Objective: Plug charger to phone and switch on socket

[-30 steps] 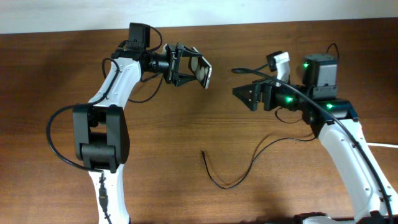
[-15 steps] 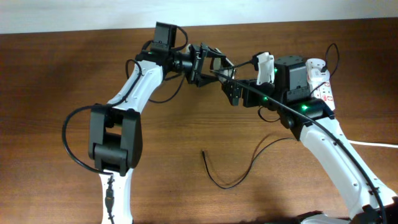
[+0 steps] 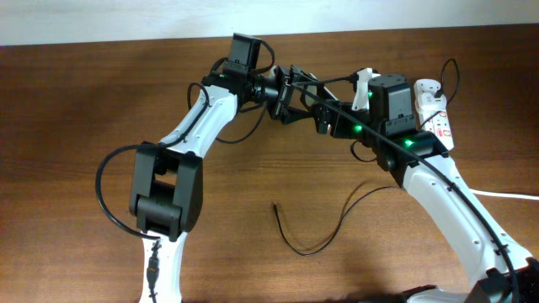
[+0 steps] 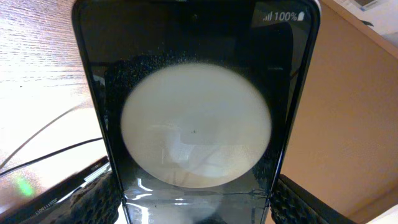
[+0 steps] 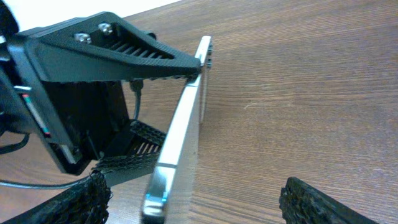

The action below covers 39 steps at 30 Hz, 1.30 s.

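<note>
Next, my right gripper pinches the phone edge-on across its flat sides, while my left gripper still holds the other end of the phone.
My left gripper (image 4: 196, 202) is shut on the phone (image 4: 196, 118), a black glossy slab with a large white round spot and small "100%" lettering. It holds the phone in the air at the table's back centre (image 3: 290, 88). In the right wrist view the phone (image 5: 183, 134) shows edge-on. It stands between the open fingers of my right gripper (image 5: 205, 202), nearer the left finger, and I cannot tell whether they touch. The charger (image 3: 324, 234), a thin black cable, lies loose on the table with its tip (image 3: 275, 206) free. The socket (image 3: 440, 116) lies at the back right, partly behind my right arm.
The socket's thick white cord (image 3: 509, 195) runs off the right edge. My two arms meet at the back centre (image 3: 324, 114). A pale wall edge (image 3: 84, 21) borders the far side of the brown wooden table (image 3: 253, 168).
My left arm has swung right with the phone. My right gripper has moved left to meet it, so the phone now stands between the right fingers. The charger has not moved.
</note>
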{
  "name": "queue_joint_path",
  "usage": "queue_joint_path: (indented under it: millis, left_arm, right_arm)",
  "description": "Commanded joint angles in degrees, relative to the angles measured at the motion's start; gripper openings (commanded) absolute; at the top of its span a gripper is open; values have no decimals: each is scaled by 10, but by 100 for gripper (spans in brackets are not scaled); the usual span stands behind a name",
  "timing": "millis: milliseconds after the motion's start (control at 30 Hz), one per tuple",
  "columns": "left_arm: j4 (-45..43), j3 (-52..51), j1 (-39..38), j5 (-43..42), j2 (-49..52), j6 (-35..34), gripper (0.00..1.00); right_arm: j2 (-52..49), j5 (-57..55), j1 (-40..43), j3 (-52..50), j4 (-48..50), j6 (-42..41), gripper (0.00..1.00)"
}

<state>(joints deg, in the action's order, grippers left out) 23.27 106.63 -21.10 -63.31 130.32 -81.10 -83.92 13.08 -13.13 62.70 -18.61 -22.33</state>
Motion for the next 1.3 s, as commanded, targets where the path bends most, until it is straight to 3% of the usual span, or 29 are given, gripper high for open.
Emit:
queue_joint_path:
  millis: [0,133,333,467,633,733,900,1000,1033,1100,1133,1267]
  left_arm:
    - [-3,12,-3,-7,-5,-5,0]
    - [-23,12,-24,6,-5,-23,0]
    - [-48,12,-38,19,-5,-37,0]
    - [-48,12,-39,19,-5,-37,0]
    - [-48,12,-40,19,-5,-37,0]
    - [-48,12,-44,19,-5,-37,0]
    - [-48,12,-47,19,-5,-37,0]
    - [-48,12,-47,19,-5,-37,0]
    - [-50,12,-47,19,-5,-37,7]
    - [-72,12,-46,19,-5,-17,81]
    - [-71,12,-42,18,-5,-17,99]
    - [-71,12,-18,-24,-5,10,99]
  right_arm:
    - [-5,-15,-4,10,0,-8,91]
    - [-15,-16,-4,10,-5,-7,89]
    - [-17,-18,-4,10,-7,-7,67]
    - [-17,-17,-4,10,-9,-7,44]
    - [-17,-18,-4,10,-9,-7,25]
    - [-17,-18,-4,10,-9,-7,21]
    - [-17,-17,-4,10,-11,-7,4]
    - [-17,-17,-4,10,-11,-7,4]
    - [-17,-17,-4,10,-11,-7,4]
    - [-17,-21,-3,10,-11,-7,4]
    - [-17,-27,-3,10,-11,-7,4]
    - [-17,-63,-3,10,-4,-6,4]
